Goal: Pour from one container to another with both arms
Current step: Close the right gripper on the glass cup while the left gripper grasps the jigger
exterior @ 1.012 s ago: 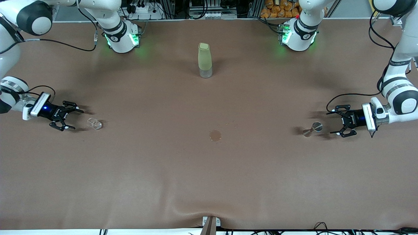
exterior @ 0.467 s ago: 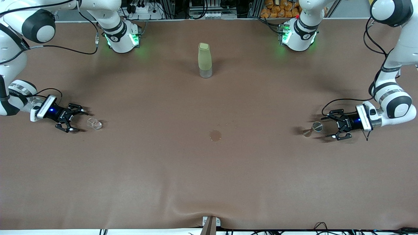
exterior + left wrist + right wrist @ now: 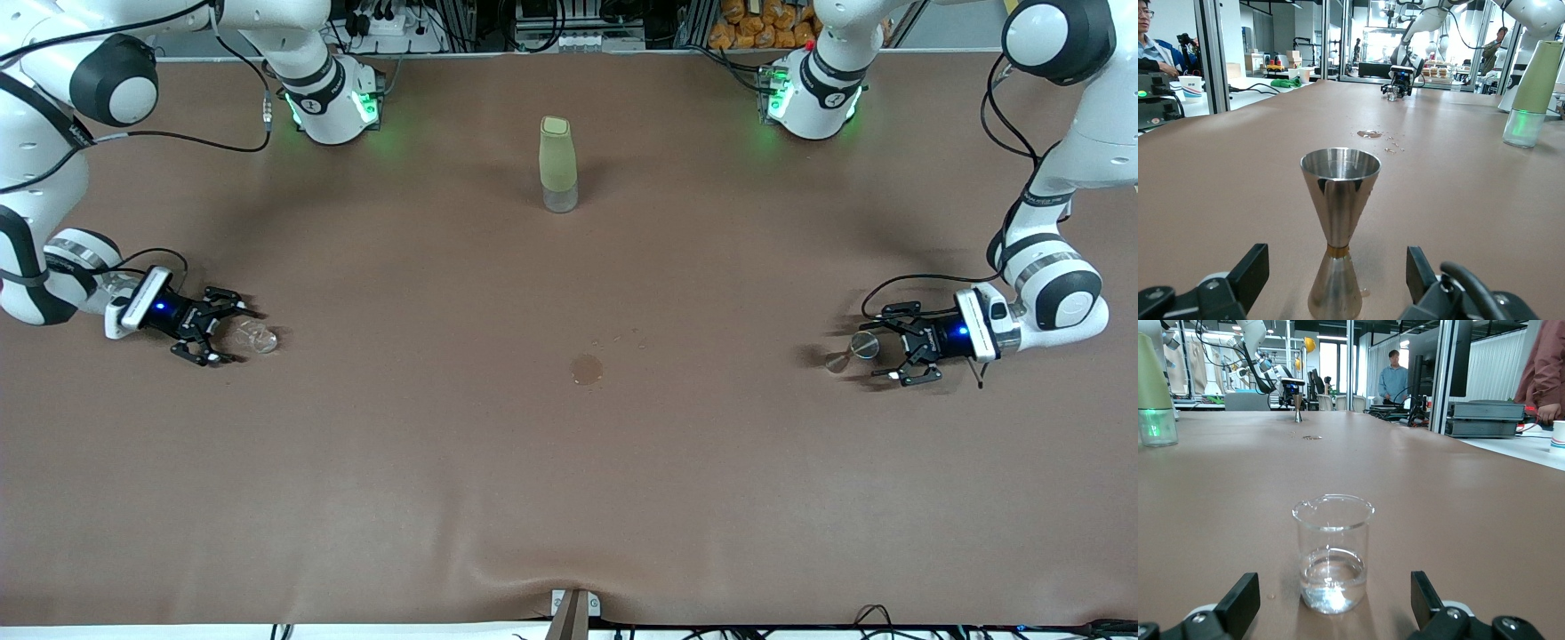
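Note:
I need to grab the glass cup next with my right gripper, by its side below the cup's rim [image 3: 254,337], to pour the liquid into the silvery jigger [image 3: 854,349].
The tiny clear glass cup [image 3: 257,337] stands upright near the right arm's end of the table, with a little clear liquid in its base [image 3: 1333,555]. My right gripper [image 3: 233,334] lies low at the table, open, and the cup is just ahead of its fingertips [image 3: 1239,598] without touching them. The silvery hourglass jigger [image 3: 854,349] stands upright near the left arm's end. My left gripper [image 3: 877,346] is open around it, one finger [image 3: 1253,271] on each side of its base [image 3: 1336,293], with gaps on both sides.
A tall pale-green bottle [image 3: 557,164] stands at mid table, farther from the front camera than both cups. A small round wet stain [image 3: 586,369] with a few drops marks the brown table cover between the cup and the jigger.
Both grippers have slid along the table toward its middle: the right one up to the glass cup, the left one until its fingers flank the jigger. Cup and jigger have not moved.

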`<action>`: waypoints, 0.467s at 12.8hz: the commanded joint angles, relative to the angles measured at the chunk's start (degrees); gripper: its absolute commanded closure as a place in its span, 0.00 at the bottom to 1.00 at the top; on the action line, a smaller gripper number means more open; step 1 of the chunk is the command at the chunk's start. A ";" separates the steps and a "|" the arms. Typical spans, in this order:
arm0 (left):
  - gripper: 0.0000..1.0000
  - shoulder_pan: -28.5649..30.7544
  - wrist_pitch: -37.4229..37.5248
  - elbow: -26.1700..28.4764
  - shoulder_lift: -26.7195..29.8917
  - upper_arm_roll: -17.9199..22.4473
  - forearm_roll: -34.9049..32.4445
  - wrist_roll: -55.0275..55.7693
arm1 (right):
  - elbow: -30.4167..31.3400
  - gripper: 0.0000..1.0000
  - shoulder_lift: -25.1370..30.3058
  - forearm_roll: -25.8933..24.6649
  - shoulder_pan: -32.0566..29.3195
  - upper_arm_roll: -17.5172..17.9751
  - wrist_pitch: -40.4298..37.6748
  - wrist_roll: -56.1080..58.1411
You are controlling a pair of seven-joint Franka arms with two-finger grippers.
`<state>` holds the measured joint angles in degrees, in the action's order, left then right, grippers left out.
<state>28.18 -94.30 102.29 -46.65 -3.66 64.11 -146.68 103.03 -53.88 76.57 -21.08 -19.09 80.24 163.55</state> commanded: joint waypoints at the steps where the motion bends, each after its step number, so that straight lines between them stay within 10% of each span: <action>1: 0.17 -0.23 1.23 -1.04 -1.25 -0.03 0.66 -1.24 | 0.68 0.00 -1.67 2.00 0.43 0.54 -0.78 19.44; 6: 0.20 -0.41 1.23 -3.76 -3.88 -1.26 1.19 -1.68 | 0.94 0.00 -2.28 3.75 1.66 1.95 -0.43 19.53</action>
<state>27.94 -94.27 101.30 -48.38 -4.52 64.12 -147.04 102.85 -54.48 77.73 -20.51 -16.78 80.25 163.55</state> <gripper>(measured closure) 0.194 0.000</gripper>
